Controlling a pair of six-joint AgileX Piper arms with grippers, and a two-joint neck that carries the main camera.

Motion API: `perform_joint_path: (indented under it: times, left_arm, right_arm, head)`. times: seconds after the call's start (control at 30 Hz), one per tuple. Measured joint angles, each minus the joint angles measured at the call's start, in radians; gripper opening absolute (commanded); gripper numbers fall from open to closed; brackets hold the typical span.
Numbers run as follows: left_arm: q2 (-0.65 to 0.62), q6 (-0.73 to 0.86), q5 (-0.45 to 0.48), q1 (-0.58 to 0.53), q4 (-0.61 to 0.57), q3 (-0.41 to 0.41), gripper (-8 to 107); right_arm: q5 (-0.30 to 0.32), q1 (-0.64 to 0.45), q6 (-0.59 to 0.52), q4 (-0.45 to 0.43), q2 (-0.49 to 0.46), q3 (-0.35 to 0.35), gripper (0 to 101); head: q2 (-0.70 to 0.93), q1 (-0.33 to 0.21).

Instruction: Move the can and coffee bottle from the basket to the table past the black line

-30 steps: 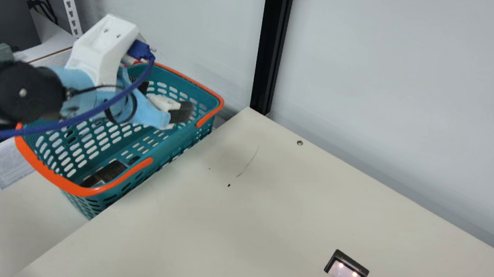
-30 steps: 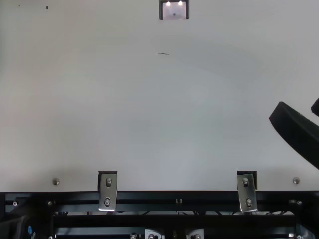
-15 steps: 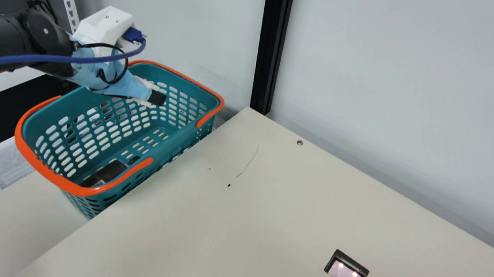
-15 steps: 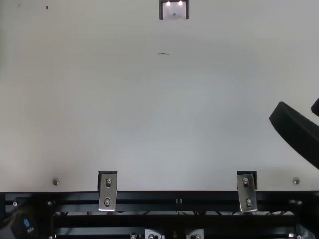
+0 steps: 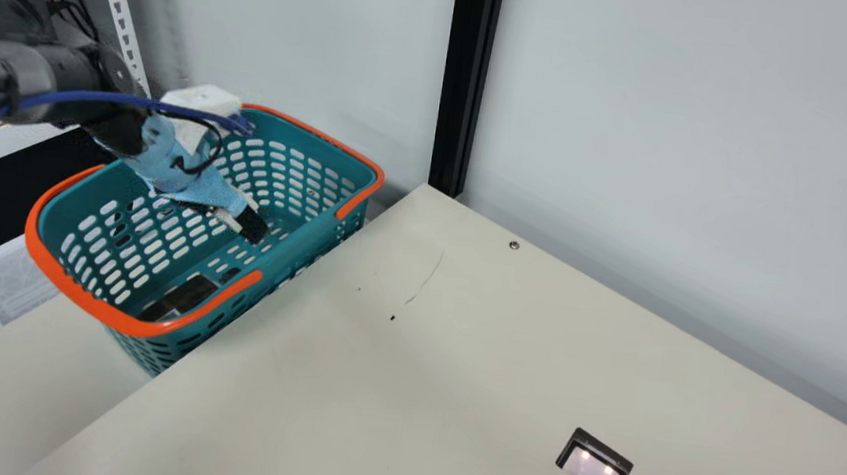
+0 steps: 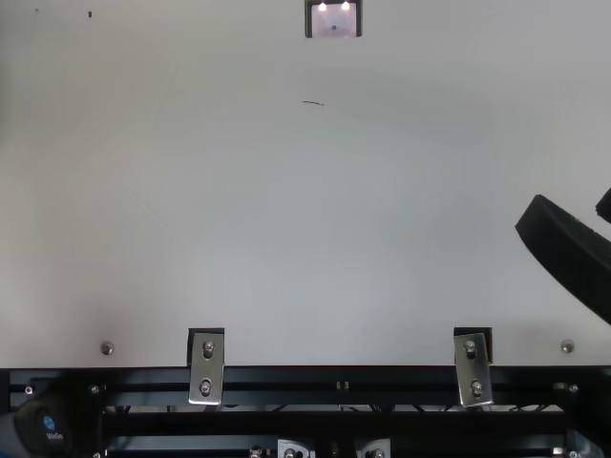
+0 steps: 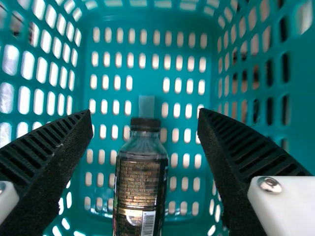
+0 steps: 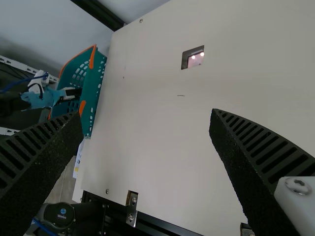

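The left gripper should grab the coffee bottle next by its labelled body near the shoulder [image 7: 142, 170], so that it can move the bottle to the table.
In the main view my left gripper [image 5: 253, 226] points down into the teal basket [image 5: 304, 249]; a dark item [image 5: 185, 297] lies at the basket's near end. Seen from the left wrist, my left gripper [image 7: 144, 114] is open, and the dark-labelled coffee bottle [image 7: 141, 184] with its black cap lies on the basket floor [image 7: 155, 37], in line with the gap between the fingers but not gripped. My right gripper [image 6: 571, 204] is at the top view's right edge; in the right wrist view the right gripper [image 8: 146, 113] stands open over the table, holding nothing.
The basket stands against the left edge of the cream table [image 5: 407, 393], its orange handles folded on the rim. A black post [image 5: 468, 77] rises behind the table corner. A recessed square fixture [image 5: 595, 466] and a short dark mark [image 6: 313, 102] are on the tabletop.
My left gripper has drawn back from the basket's far end, rising at first, and then come down into the basket nearer its middle. The right gripper has kept still.
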Motion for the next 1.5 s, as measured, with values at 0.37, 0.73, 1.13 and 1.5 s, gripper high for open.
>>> perform_joint_path:
  times: [0.37,0.73,1.13,1.5]
  left_arm:
    - [0.188,-0.075,0.045,-0.025,0.155,-0.097,90]
    - [0.289,-0.134,0.077,-0.045,0.255,-0.153,90]
    - [0.324,-0.162,0.096,-0.052,0.312,-0.149,90]
    - [0.320,-0.173,0.085,-0.050,0.321,-0.122,10]
  right_arm:
    - [0.000,0.000,0.000,0.000,0.000,0.000,101]
    - [0.000,0.000,0.000,0.000,0.000,0.000,101]
    - [0.000,0.000,0.000,0.000,0.000,0.000,101]
    - [0.000,0.000,0.000,0.000,0.000,0.000,101]
  head:
    - [0.000,-0.005]
    - [0.000,-0.005]
    - [0.000,0.000]
    - [0.000,-0.005]
